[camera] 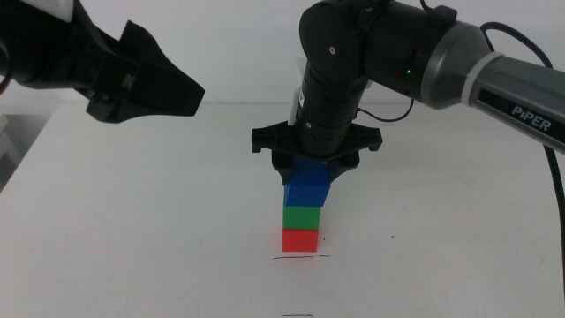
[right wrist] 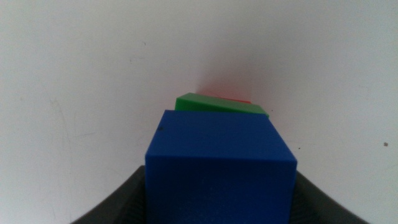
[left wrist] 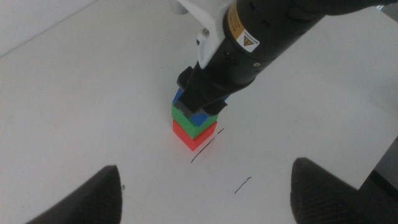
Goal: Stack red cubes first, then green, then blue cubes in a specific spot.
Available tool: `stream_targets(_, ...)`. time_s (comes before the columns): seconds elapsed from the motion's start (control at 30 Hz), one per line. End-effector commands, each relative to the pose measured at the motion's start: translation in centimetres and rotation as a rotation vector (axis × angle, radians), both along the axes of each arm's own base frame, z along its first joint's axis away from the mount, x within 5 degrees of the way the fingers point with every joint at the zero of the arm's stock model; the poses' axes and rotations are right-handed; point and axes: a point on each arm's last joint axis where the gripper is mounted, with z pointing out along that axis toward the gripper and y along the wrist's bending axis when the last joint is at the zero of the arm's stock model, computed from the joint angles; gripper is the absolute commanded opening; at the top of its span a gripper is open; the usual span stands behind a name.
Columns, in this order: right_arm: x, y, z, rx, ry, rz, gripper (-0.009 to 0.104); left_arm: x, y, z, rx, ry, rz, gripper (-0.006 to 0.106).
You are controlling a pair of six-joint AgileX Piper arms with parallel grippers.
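Observation:
The blue cube's lower edge is over the green cube in the middle view, so it would stand and my right gripper should release it now.
The red cube (camera: pixel 300 239) stands on the white table just behind a thin pen line (camera: pixel 296 258). The green cube (camera: pixel 305 216) sits on it and the blue cube (camera: pixel 307 187) sits on top. My right gripper (camera: pixel 311 166) comes straight down onto the stack, with its jaws against the blue cube's two sides. The right wrist view shows the blue cube (right wrist: pixel 221 168) between the jaws, with the green cube (right wrist: pixel 211 103) and a sliver of the red cube (right wrist: pixel 231 98) beyond. My left gripper (camera: pixel 181 88) hovers open and empty at the upper left, away from the stack (left wrist: pixel 189 134).
A second short pen mark (camera: pixel 298 314) lies near the table's front edge, in front of the stack; it also shows in the left wrist view (left wrist: pixel 242 184). The right arm (camera: pixel 424 53) reaches in from the upper right.

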Motion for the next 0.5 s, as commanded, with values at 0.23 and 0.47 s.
stream_targets(0.23, -0.3, -0.5, 2.7, 0.031, -0.078, 0.027, 0.061, -0.6, -0.1, 1.4, -0.067, -0.057, 0.005, 0.091)
stream_targets(0.47, -0.1, -0.5, 4.0, 0.067, -0.111, 0.028, 0.083, -0.6, -0.1, 1.4, -0.067, -0.057, 0.005, 0.091)
